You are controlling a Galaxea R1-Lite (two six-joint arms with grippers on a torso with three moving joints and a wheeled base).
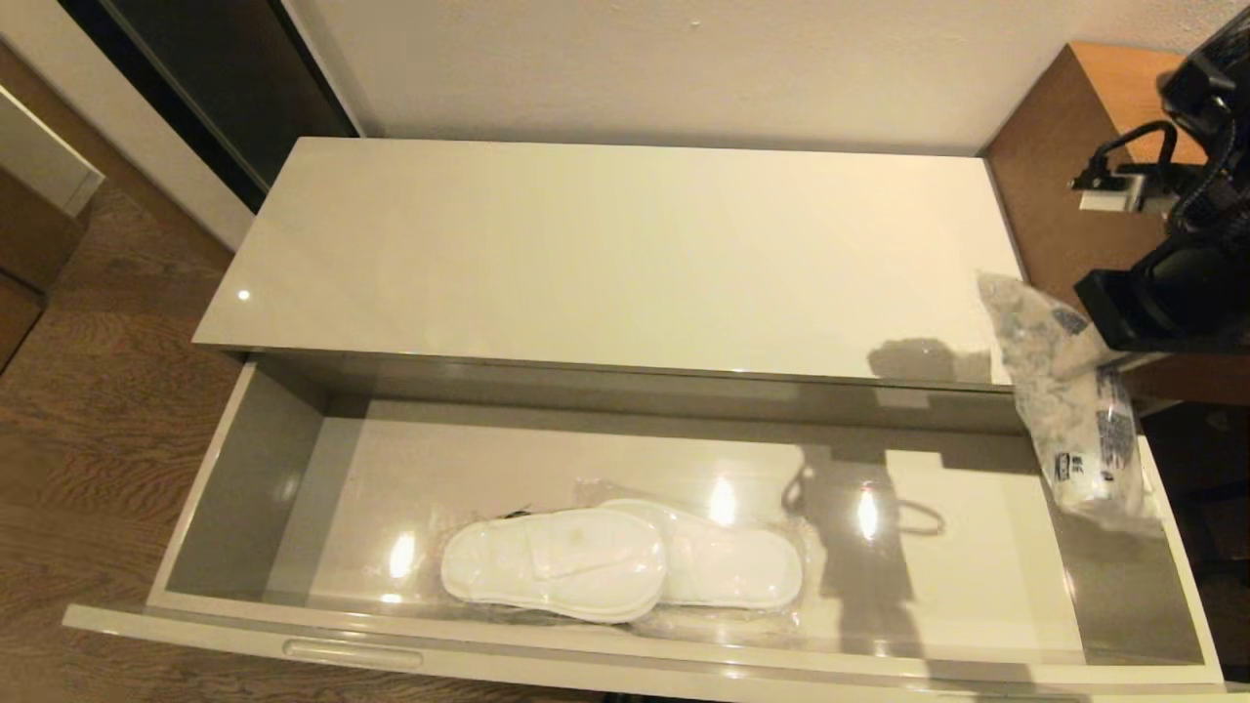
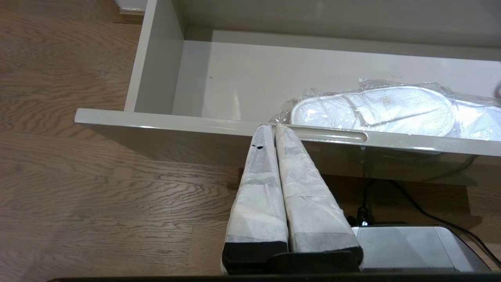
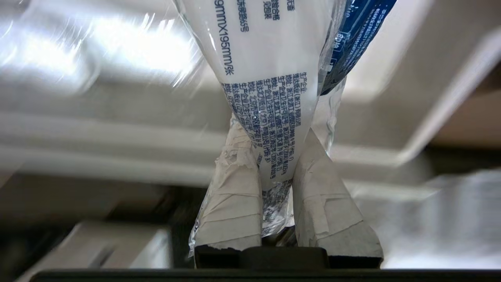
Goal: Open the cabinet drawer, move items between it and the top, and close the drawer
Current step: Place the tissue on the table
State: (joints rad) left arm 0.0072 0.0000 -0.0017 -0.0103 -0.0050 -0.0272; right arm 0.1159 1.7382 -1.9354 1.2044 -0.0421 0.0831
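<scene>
My right gripper should keep holding the tissue pack and first move about 5 cm across, toward the cream top (image 1: 955, 307), and about 1 cm up. It's too early to let go, because the pack's lower end (image 1: 1107, 498) hangs over the drawer's side.
The cabinet drawer (image 1: 244, 469) stands pulled wide open below the glossy cream top (image 1: 605, 254), which is bare. The plastic-wrapped white slippers (image 1: 605, 566) lie flat in the drawer near its front edge. My right gripper (image 3: 274, 131) is shut on one end of the white tissue pack with blue print (image 3: 266, 78). In the head view that tissue pack (image 1: 1074, 410) hangs over the drawer's right end, beside the top's right corner. My left gripper (image 2: 270, 127) is shut and empty, low in front of the drawer front (image 2: 164, 121), with the slippers (image 2: 375, 109) beyond it.
A taller brown wooden unit (image 1: 1064, 146) stands right of the cabinet, behind my right arm (image 1: 1172, 293). Wood floor (image 1: 88, 410) lies to the left. A dark panel (image 1: 215, 78) is at the back left. My base (image 2: 407, 246) with cables sits under the drawer front.
</scene>
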